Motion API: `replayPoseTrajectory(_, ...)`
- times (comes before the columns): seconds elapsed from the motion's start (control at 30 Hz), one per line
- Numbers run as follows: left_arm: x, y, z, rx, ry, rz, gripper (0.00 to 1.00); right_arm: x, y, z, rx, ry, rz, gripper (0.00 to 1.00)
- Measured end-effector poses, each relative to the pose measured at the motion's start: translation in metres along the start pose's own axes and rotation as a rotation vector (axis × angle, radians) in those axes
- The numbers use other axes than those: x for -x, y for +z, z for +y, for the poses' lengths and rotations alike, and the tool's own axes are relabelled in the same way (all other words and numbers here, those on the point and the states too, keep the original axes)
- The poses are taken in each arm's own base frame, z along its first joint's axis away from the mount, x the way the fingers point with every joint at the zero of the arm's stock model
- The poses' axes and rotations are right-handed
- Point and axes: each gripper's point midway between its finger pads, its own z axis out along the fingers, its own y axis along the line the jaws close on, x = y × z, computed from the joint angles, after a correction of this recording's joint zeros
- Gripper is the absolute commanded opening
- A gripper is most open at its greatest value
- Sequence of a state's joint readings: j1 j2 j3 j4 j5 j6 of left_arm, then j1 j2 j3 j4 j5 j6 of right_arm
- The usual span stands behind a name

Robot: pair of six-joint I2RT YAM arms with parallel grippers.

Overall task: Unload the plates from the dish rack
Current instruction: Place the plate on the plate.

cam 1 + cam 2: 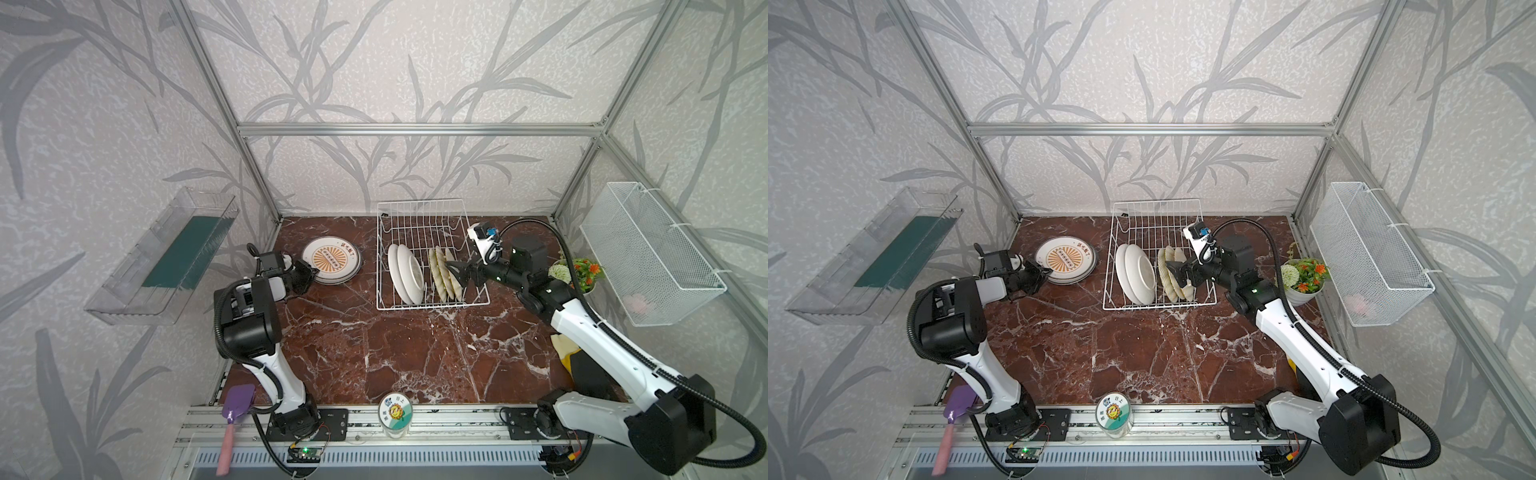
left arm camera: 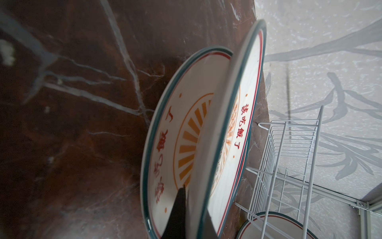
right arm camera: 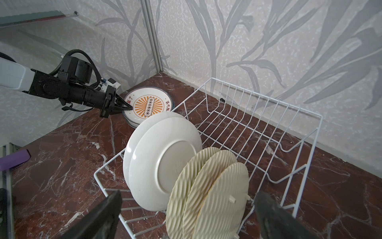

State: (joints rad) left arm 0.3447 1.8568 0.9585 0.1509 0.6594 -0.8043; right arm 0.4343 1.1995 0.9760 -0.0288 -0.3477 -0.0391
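Note:
The tilted sunburst plate's rack-side edge sits on the lower plate's rim, so my left gripper now releases the tilted sunburst plate.
The white wire dish rack point(image 1: 419, 202) point(image 1: 1156, 202) point(image 3: 268, 107) holds two white plates point(image 1: 409, 274) point(image 3: 161, 155) on edge, backs toward the right arm, and three woven tan plates point(image 1: 442, 276) point(image 3: 217, 186) beside them. My right gripper point(image 1: 453, 272) point(image 3: 189, 207) is open, its fingers straddling the woven plates without touching. Left of the rack, a sunburst plate point(image 1: 330, 259) point(image 2: 165, 132) lies on the table. My left gripper point(image 1: 313, 274) point(image 2: 195, 207) is shut on the rim of a second sunburst plate point(image 2: 250, 87), tilted just above the first.
A flower pot point(image 1: 577, 272) stands right of the rack, behind the right arm. A white mesh basket point(image 1: 648, 253) hangs on the right wall, a clear shelf point(image 1: 166, 257) on the left. A purple spatula point(image 1: 237, 407) and a jar point(image 1: 395, 413) sit at the front rail.

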Motion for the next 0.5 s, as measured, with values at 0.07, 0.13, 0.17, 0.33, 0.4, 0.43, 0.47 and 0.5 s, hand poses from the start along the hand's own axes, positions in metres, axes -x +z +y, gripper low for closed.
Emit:
replayPoseTrajectory(0.07, 0.0003, -0.0002, 0.001, 0.0, -0.004, 0.001, 0.07, 0.0012, -0.0011, 0.0003, -0.001, -0.003, -0.004, 0.99)
replayPoseTrajectory(0.13, -0.0003, -0.0002, 0.0007, -0.003, -0.005, 0.005, 0.12, 0.0025, -0.0024, 0.0003, -0.003, -0.007, -0.008, 0.99)
replayPoseTrajectory(0.17, -0.0008, -0.0002, 0.0001, -0.007, -0.005, 0.008, 0.14, 0.0027, -0.0025, 0.0003, -0.004, -0.008, -0.008, 0.99)
replayPoseTrajectory(0.33, -0.0043, 0.0006, -0.0015, -0.021, -0.01, 0.028, 0.2, 0.003, -0.0027, 0.0004, -0.004, -0.011, -0.009, 0.99)
replayPoseTrajectory(0.4, -0.0057, 0.0017, -0.0007, -0.022, -0.014, 0.037, 0.21, 0.0029, -0.0026, 0.0004, -0.004, -0.011, -0.009, 0.99)
replayPoseTrajectory(0.43, -0.0068, 0.002, 0.0, -0.022, -0.016, 0.042, 0.23, 0.0031, -0.0027, 0.0001, -0.006, -0.012, -0.009, 0.99)
replayPoseTrajectory(0.47, -0.0076, 0.0024, 0.0006, -0.021, -0.019, 0.046, 0.23, 0.003, -0.0029, 0.0, -0.007, -0.012, -0.009, 0.99)
replayPoseTrajectory(0.5, -0.0084, 0.0028, 0.0013, -0.02, -0.022, 0.05, 0.24, 0.0036, -0.0035, 0.0, -0.008, -0.013, -0.011, 0.99)
